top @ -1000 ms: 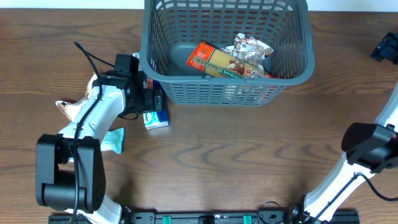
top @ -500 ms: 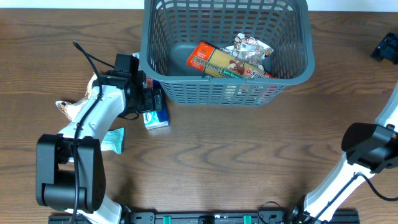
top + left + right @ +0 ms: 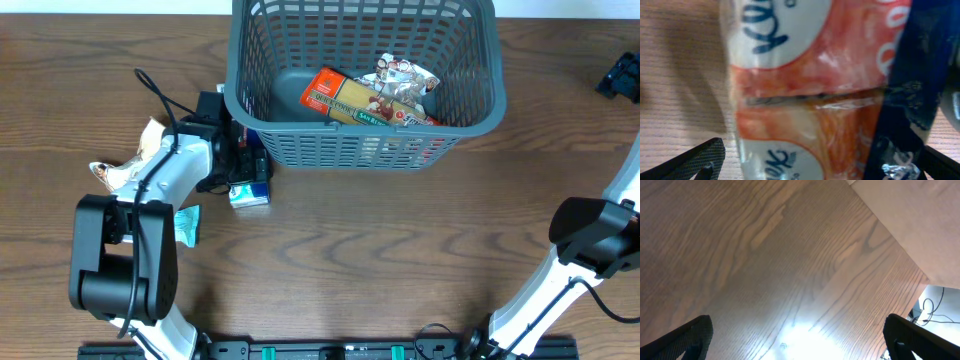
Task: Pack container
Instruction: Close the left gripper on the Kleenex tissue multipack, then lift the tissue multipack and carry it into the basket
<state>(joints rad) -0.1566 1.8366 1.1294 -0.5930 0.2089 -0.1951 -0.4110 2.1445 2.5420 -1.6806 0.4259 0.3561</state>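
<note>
It is time for my left gripper to close on the packet. My open fingers are down beside the orange and dark blue sides of the packet (image 3: 250,187), so they would hold it if I closed now.
The container (image 3: 470,118) is a dark grey lattice basket at the top centre. Inside it lie a red pasta packet (image 3: 345,97) and a silvery snack bag (image 3: 405,78). My left gripper (image 3: 245,165) hangs by the basket's front left corner, over a small blue and white tissue packet (image 3: 250,193). In the left wrist view this packet (image 3: 805,100) shows orange, white and dark blue and fills the space between the fingers of the open left gripper (image 3: 817,162). My right gripper (image 3: 800,340) is open over bare wood, and the overhead view shows it at the far right edge (image 3: 620,78).
Left of the left arm lie a crinkled silvery packet (image 3: 108,175) and a cream packet (image 3: 152,135). A teal packet (image 3: 187,225) lies nearer the front. The right arm's base (image 3: 590,240) stands at the right side of the wooden table (image 3: 400,250).
My left arm has shifted slightly to the right and lower over the tissue packet. The basket, its contents and the right arm have stayed put.
</note>
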